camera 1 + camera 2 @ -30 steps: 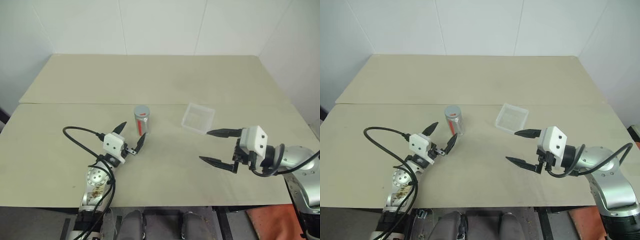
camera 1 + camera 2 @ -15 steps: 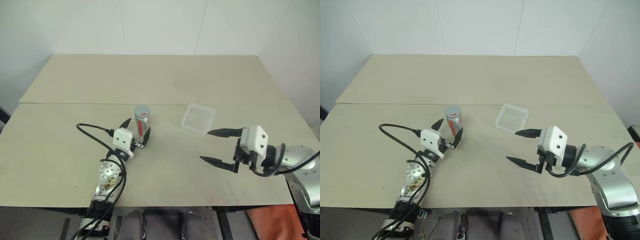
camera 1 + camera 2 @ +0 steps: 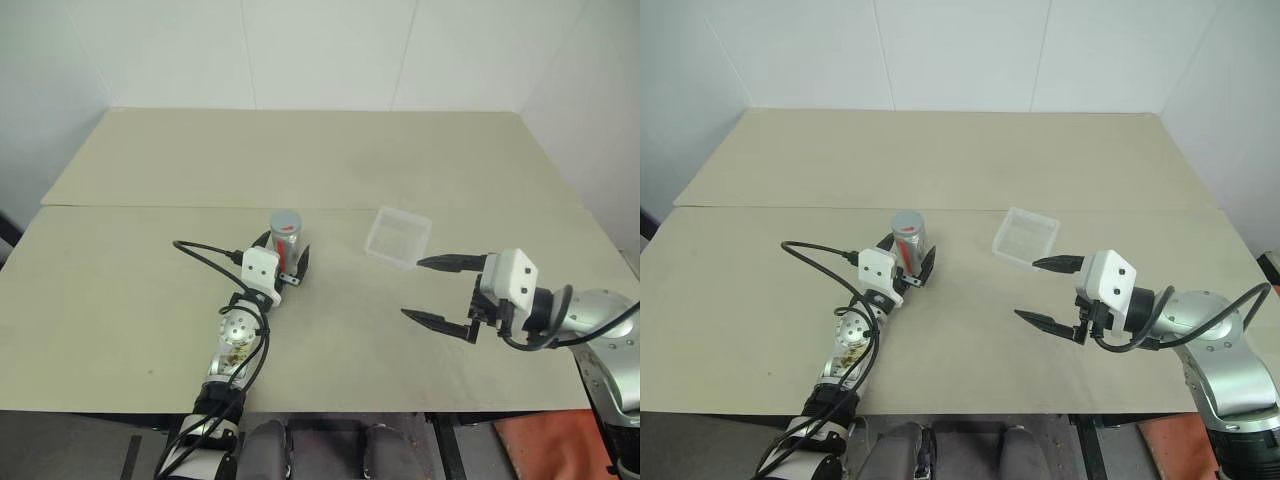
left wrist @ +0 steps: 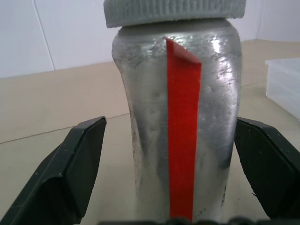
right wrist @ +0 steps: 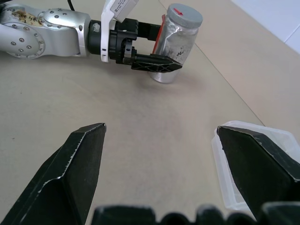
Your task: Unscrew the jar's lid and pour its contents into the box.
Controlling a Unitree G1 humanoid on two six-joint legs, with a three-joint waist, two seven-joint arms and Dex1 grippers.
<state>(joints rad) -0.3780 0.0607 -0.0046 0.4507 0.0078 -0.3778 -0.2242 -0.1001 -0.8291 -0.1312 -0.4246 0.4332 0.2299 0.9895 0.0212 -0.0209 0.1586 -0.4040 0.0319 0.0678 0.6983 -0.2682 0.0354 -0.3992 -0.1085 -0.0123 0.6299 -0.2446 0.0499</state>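
The left gripper should close on the jar now, as its two fingertips are beside the jar's silver sides, below the grey lid (image 3: 286,220) (image 4: 173,11).
The silver-grey jar (image 3: 286,240) with a red strip stands upright near the table's middle, its grey lid (image 3: 286,220) screwed on top. My left gripper (image 3: 284,256) is open, with the jar between its fingers (image 4: 79,159). In the left wrist view the jar (image 4: 178,122) has a gap on each side, and the lid (image 4: 173,11) sits above the fingers. The contents are hidden inside the jar. The clear box (image 3: 398,237) lies to the right of the jar. My right gripper (image 3: 413,289) hovers open in front of the box, holding nothing.
The tan tabletop (image 3: 330,330) is made of two boards with a seam (image 3: 150,207) running just behind the jar. White walls close off the far side. In the right wrist view the box (image 5: 253,159) lies beside one finger.
My left gripper has moved forward and to the right, so the jar now stands between its open fingers. The right arm has kept still.
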